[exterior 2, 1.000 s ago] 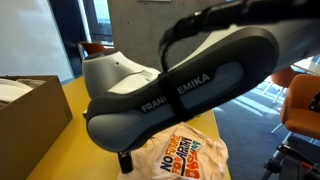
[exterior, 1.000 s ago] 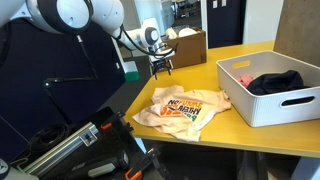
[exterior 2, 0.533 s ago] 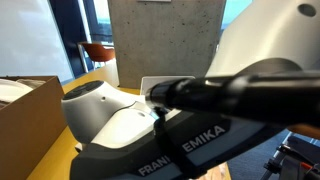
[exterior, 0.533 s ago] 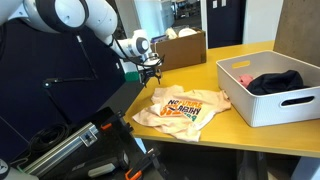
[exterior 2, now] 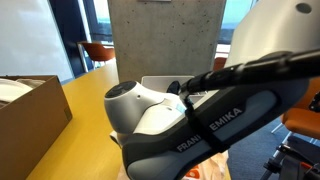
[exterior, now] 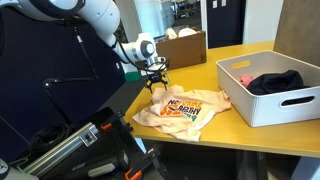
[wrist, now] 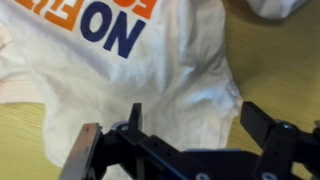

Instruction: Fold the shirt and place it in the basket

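It isn't time to close yet: the shirt's cream cloth is below my open fingers, so they would likely miss the cloth if I closed now. My gripper needs to go lower first, then close on the cloth.
The pale peach shirt (exterior: 181, 108) lies crumpled and spread on the yellow table, print side up, near the table's front corner. In the wrist view the shirt (wrist: 150, 70) fills most of the frame, with its orange and dark letters at the top. My gripper (exterior: 157, 84) hangs just above the shirt's far edge, jaws open and empty. In the wrist view my gripper (wrist: 193, 120) straddles a cream fold of cloth, apart from it. The white-grey basket (exterior: 262, 106) stands to the right of the shirt.
A black garment (exterior: 275, 82) lies inside the basket. A brown cardboard box (exterior: 181, 46) stands at the table's back and also shows in an exterior view (exterior 2: 25, 112). The arm's body (exterior 2: 200, 120) blocks most of that view. The table edge (exterior: 200, 146) runs just in front of the shirt.
My gripper has moved from beside the cardboard box down and forward, to just above the shirt's far edge. The shirt and basket have not moved.
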Available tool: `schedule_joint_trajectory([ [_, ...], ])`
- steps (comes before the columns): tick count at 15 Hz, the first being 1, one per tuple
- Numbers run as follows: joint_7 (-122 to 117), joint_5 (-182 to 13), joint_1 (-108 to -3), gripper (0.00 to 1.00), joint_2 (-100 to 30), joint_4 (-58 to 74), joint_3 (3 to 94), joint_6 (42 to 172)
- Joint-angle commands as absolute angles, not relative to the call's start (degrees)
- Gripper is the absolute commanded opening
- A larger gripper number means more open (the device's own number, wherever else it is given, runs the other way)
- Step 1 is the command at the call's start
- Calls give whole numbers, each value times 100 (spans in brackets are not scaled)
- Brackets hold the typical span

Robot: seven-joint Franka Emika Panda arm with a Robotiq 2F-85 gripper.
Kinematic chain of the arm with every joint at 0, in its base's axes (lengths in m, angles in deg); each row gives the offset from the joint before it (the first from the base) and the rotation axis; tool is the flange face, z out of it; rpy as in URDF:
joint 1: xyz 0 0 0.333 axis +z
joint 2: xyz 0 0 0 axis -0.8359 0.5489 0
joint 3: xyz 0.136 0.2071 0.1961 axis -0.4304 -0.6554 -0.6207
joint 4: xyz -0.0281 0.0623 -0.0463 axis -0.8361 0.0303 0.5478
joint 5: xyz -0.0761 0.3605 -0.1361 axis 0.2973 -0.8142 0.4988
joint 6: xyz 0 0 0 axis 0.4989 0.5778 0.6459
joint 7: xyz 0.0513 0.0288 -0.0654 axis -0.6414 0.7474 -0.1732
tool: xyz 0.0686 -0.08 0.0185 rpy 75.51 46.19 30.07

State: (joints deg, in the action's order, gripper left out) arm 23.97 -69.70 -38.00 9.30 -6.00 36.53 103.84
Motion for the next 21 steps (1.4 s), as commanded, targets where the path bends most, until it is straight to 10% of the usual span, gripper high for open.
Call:
schedule_joint_trajectory([
  [1, 2537, -6801, -3951, 100, 1279, -983, 3783, 10610],
  [11, 2911, -6682, -3883, 100, 2282, -2256, 3836, 10983],
  [21, 3084, -6707, -3754, 14, 2581, -2886, 3862, 10937],
])
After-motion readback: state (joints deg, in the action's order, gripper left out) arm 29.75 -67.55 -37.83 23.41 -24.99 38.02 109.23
